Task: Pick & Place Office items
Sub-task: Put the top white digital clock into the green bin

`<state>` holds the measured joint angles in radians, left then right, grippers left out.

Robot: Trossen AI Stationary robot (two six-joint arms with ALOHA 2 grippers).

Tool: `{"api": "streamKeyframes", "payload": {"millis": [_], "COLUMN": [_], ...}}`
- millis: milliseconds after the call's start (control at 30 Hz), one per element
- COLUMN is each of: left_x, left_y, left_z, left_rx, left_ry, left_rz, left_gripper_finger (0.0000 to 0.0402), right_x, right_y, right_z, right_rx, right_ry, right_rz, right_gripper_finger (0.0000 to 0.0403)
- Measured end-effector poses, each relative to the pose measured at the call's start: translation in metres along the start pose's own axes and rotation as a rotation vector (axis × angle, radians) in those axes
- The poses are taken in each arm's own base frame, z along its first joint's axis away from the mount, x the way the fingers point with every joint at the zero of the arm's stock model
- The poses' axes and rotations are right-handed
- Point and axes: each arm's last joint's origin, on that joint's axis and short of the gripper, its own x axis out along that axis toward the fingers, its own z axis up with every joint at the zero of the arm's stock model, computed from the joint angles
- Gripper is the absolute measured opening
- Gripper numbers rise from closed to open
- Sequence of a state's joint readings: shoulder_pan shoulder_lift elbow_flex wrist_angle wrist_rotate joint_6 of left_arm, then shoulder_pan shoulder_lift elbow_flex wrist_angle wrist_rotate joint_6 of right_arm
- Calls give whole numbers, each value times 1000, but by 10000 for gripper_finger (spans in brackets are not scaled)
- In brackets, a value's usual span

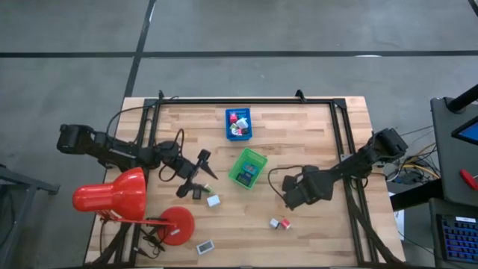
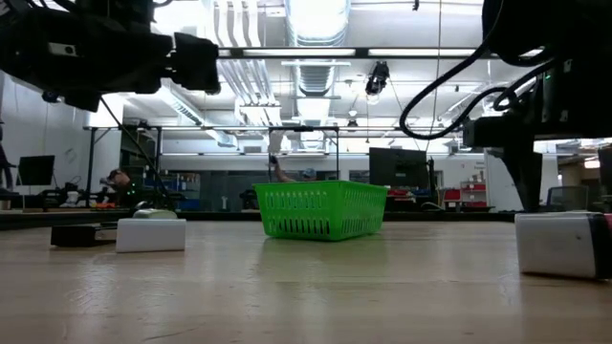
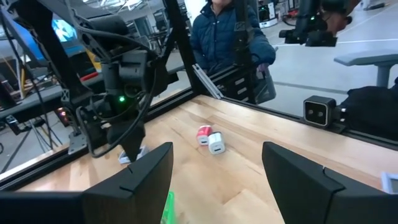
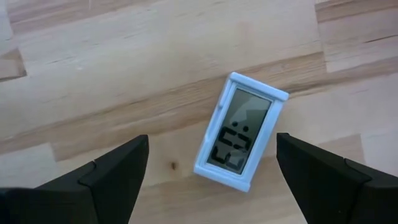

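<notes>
My right gripper's fingers are above the sides of the white display piece [image 4: 241, 132] and would miss if they closed now, so they need to lower first and then close on the piece.
My right gripper [image 4: 211, 146] points down, open, over a small white display piece [image 4: 241, 132] that lies flat on the wood between its fingers; no finger touches it. In the high view this gripper [image 1: 293, 196] hides the piece. My left gripper [image 1: 205, 170] hangs open and level left of the green tray [image 1: 247, 167], holding nothing. Loose items lie on the table: a red and a white cube [image 1: 280, 223], a white piece [image 1: 213, 200], a dark piece [image 1: 196, 193] and a flat white rectangle [image 1: 205, 246]. The blue tray [image 1: 238, 124] holds several pieces.
A big red desk lamp [image 1: 119, 198] stands at the near left, its round base [image 1: 176, 224] beside the flat rectangle. A black frame [image 1: 246, 101] runs along the table's far edge and sides. A person in a blue jacket [image 3: 227, 37] is beyond the table.
</notes>
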<state>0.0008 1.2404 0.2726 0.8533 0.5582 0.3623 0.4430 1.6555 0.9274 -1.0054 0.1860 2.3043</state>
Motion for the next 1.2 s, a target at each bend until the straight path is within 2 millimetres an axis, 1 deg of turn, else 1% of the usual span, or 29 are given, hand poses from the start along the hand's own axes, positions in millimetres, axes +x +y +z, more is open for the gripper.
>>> {"api": "streamKeyframes", "payload": {"millis": [200, 367, 600, 767, 867, 967, 1200], "left_x": [2, 2, 2, 2, 2, 2, 2], "left_y": [-4, -4, -5, -5, -5, -5, -5], "left_z": [2, 2, 1, 1, 1, 1, 0], "left_rx": [-6, -16, -21, -21, -22, -22, -25], "left_ry": [-7, -6, 0, 1, 3, 3, 7], "left_rz": [-23, -23, -26, -26, -27, -27, -28], "left_gripper_finger": [250, 250, 250, 250, 250, 250, 250], "right_x": [5, 15, 24, 26, 26, 26, 28], "right_y": [-3, -10, -10, -10, -9, -8, -7], "right_z": [2, 4, 5, 6, 5, 4, 4], "right_rx": [-5, -9, 16, 25, 27, 28, 13], "right_ry": [-17, -19, 9, 20, 25, 27, 33], "right_rz": [-23, -66, -31, -20, -14, -7, 9], "right_gripper_finger": [345, 345, 338, 325, 311, 290, 219]}}
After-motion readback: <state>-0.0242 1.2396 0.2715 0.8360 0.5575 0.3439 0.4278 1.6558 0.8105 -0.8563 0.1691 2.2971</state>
